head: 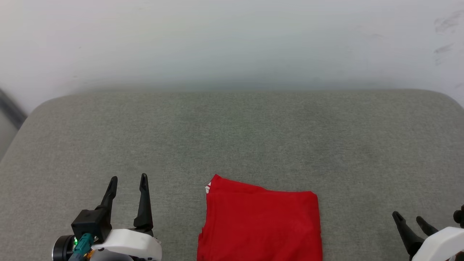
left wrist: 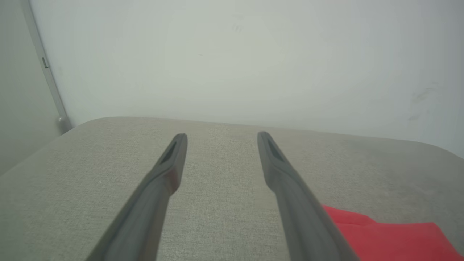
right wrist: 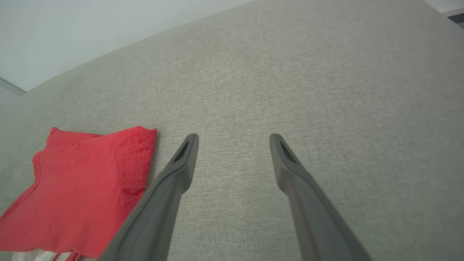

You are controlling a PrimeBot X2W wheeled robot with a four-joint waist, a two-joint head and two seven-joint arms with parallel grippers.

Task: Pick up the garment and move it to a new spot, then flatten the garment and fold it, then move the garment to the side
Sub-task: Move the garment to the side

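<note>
The garment's side fold stands up in a rounded shape while its broad panel [head: 261, 226] lies flat, so I need to pinch that side fold [head: 317, 222] with my right gripper next.
The garment [head: 261, 224] lies folded into a red rectangle at the near middle of the grey surface, a bit of white trim peeking out at its far left corner. Its lettering and number are hidden inside the fold. My left gripper [head: 128, 179] hovers open to the garment's left, nothing between its fingers; the left wrist view catches the garment [left wrist: 391, 237] at its lower right. My right gripper [head: 409, 217] stands open to the right of the garment, also empty. In the right wrist view the garment [right wrist: 79, 188] lies left of the fingers [right wrist: 174, 174].
A grey fabric-covered surface [head: 232, 137] with rounded far corners spreads out ahead, ending at a pale wall [head: 232, 43]. A dark strip [head: 11, 107] runs along the wall at the far left.
</note>
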